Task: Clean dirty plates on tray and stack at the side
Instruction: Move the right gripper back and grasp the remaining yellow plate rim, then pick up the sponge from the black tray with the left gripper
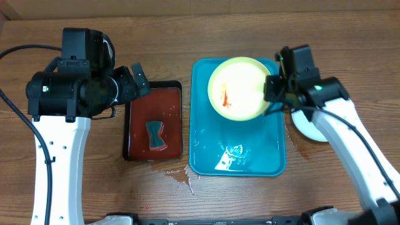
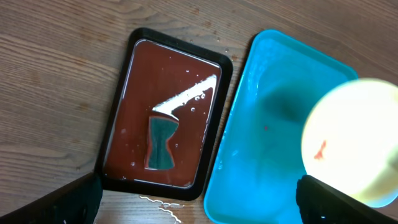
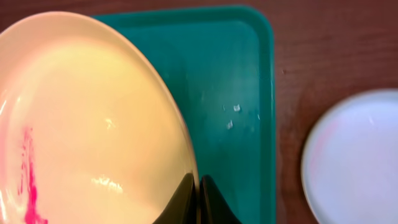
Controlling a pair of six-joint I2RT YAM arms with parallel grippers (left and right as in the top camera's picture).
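Observation:
I should clean the plate with the wide ends of the teal sponge, so next I need to grab the sponge across its narrow middle with my left gripper and leave those ends free.
A yellow-green rimmed plate with a red sauce smear hangs over the far end of the turquoise tray. My right gripper is shut on its right rim. The right wrist view shows the jaws pinched on the edge of the plate, with the tray beneath. A second, pale plate with a bluish rim lies on the table right of the tray, partly under my right arm. My left gripper is open and empty, high over the dark-red tray; its view shows the raised plate above the tray.
A black-rimmed dark-red tray left of the turquoise one holds liquid and a teal sponge. Water glistens on the turquoise tray's near half, and drips mark the table near its front left corner.

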